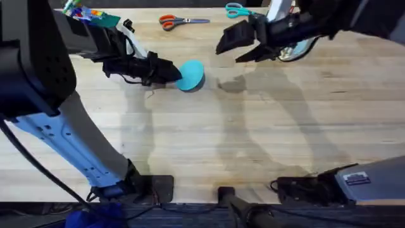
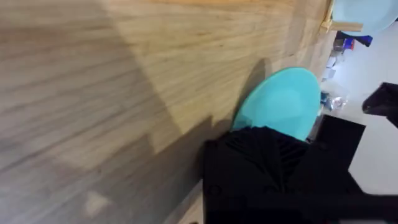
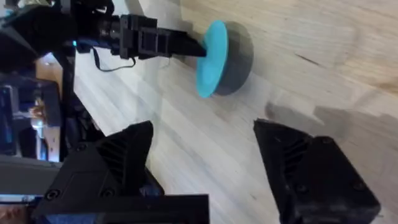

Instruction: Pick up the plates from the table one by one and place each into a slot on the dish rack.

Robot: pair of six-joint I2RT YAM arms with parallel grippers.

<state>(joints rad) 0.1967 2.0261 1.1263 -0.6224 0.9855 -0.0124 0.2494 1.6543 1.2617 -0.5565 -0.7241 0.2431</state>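
My left gripper's fingers crowd the opposite edge of the teal plate, so my right gripper should next grab the plate by the open edge of its rim (image 1: 202, 73) (image 3: 206, 93).
My left gripper (image 1: 172, 73) is shut on the rim of the teal plate (image 1: 191, 75), which is tilted up on edge just above the table (image 1: 266, 139). The left wrist view shows the teal plate (image 2: 283, 99) sticking out past my black fingers (image 2: 261, 155). Beyond it are a corner of the wooden dish rack (image 2: 336, 25) and a pale blue plate (image 2: 367, 9). My right gripper (image 1: 243, 45) hovers open to the right of the teal plate, apart from it. From the right wrist, the teal plate (image 3: 214, 59) appears edge-on in the left gripper (image 3: 186, 46), beyond my open right gripper (image 3: 202, 134).
Orange-handled scissors (image 1: 180, 22) and teal-handled scissors (image 1: 237, 9) lie near the table's far edge. A colourful item (image 1: 88, 14) sits at the far left corner. The right arm covers the far right area. Bare wood stretches across the middle and front.
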